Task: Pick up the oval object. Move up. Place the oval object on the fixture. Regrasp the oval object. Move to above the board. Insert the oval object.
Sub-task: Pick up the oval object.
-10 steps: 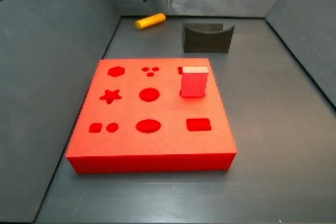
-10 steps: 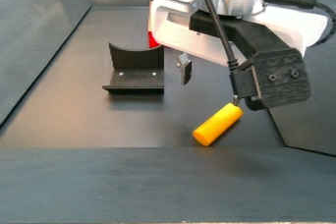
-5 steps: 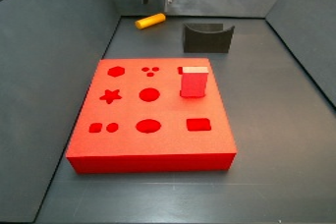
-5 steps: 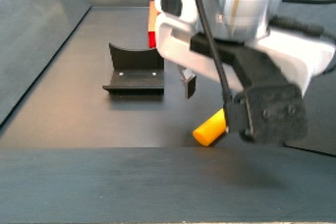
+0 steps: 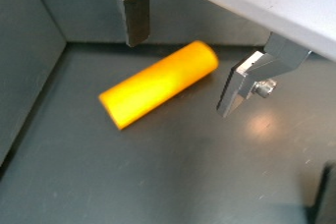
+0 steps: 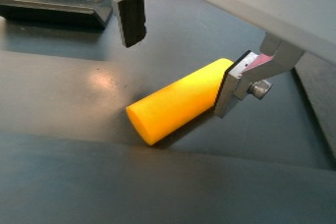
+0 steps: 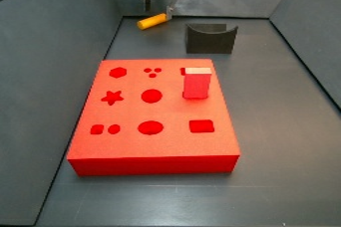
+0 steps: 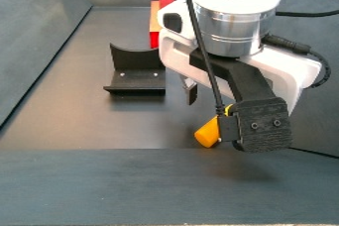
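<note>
My gripper grabs the oval object across its long rounded body next, to set it on the fixture for regrasping.
The oval object is a yellow-orange peg lying flat on the dark floor near the back wall. My gripper hangs open just over it, one finger on each side of the peg, and neither pad touches it. In a side view the gripper's body hides most of the oval object. The fixture stands empty to one side, apart from the gripper. The board lies flat in the middle of the floor.
A small red upright block stands on the board. Grey walls close in the floor at the back and sides, near the peg. The fixture sits just beyond one finger in a wrist view.
The gripper has come down toward the oval object, staying open. Its body now covers most of the peg in a side view. The peg has not moved.
</note>
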Controlling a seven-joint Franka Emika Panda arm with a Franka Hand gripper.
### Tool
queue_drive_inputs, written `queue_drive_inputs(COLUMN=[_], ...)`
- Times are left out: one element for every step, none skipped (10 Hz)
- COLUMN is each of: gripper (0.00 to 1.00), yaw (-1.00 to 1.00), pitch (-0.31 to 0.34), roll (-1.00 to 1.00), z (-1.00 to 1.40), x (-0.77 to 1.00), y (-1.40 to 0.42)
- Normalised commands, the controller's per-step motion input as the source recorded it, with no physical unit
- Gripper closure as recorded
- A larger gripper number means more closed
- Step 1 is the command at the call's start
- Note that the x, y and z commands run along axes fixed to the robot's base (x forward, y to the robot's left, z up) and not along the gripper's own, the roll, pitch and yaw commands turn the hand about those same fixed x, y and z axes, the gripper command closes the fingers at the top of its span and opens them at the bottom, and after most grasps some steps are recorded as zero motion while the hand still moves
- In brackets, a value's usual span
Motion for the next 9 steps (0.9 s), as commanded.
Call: queue_drive_inputs(gripper=[0.0, 0.0, 0.0, 0.0, 0.0, 0.0, 0.0, 0.0, 0.0], yaw=[0.0, 0.0, 0.0, 0.0, 0.0, 0.0, 0.0, 0.0, 0.0], pitch=[-0.303, -0.314, -0.304, -0.267, -0.211, -0.219, -0.251, -0.249, -0.241], roll=[-0.08, -0.11, -0.11, -0.13, -0.18, -0.23, -0.29, -0.29, -0.27], z=[-0.46, -0.43, -0.39, -0.29, -0.16, -0.17, -0.19, -0.2, -0.21], x=[-0.24, -0.25, -0.23, -0.2, -0.1, -0.07, -0.06, -0.06, -0.06], y=[-0.14, -0.03, 0.0, 0.0, 0.0, 0.0, 0.0, 0.0, 0.0])
